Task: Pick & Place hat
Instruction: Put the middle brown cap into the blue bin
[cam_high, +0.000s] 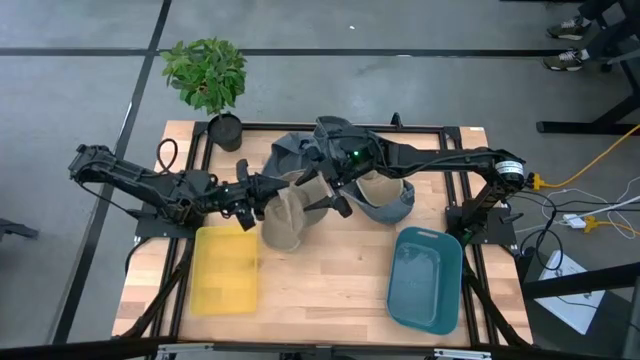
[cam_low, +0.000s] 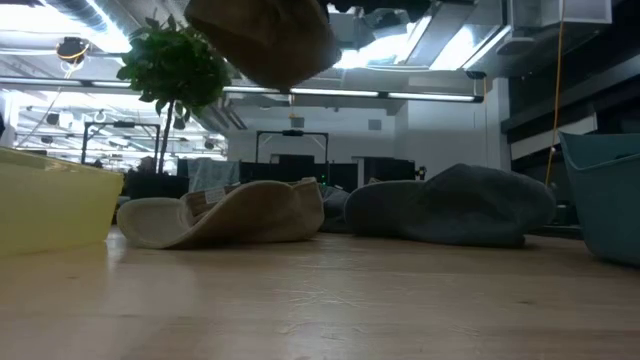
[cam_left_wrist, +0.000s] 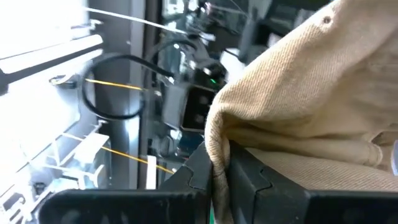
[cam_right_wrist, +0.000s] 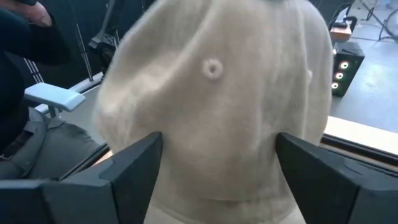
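Observation:
My right gripper needs to grab the tan hat by its top next. Then it can carry the hat into the teal bin (cam_high: 424, 280).
A tan hat (cam_high: 285, 220) hangs in the air above the middle of the table; it also shows at the top of the low view (cam_low: 270, 40). My left gripper (cam_high: 258, 198) comes in from the table's left and is shut on the hat's edge. My right gripper (cam_high: 325, 195) reaches in from the right and is open, with one finger (cam_right_wrist: 134, 168) on either side of the hat's crown (cam_right_wrist: 211, 93). The eyelet on the crown faces the right wrist camera. My left gripper pinches a rim of the tan cloth (cam_left_wrist: 216, 146) between its two fingers, coming roughly level from the table's left. The hat hangs from this hold, lifted clear of the table. Whether my right gripper's open fingers touch the crown, I cannot tell.
A second tan hat (cam_low: 230, 215) and a grey hat (cam_low: 450, 205) lie on the table behind the lifted one. A yellow bin (cam_high: 225, 268) stands at the near left, a teal bin (cam_high: 425, 275) at the near right. A potted plant (cam_high: 208, 80) stands at the far left.

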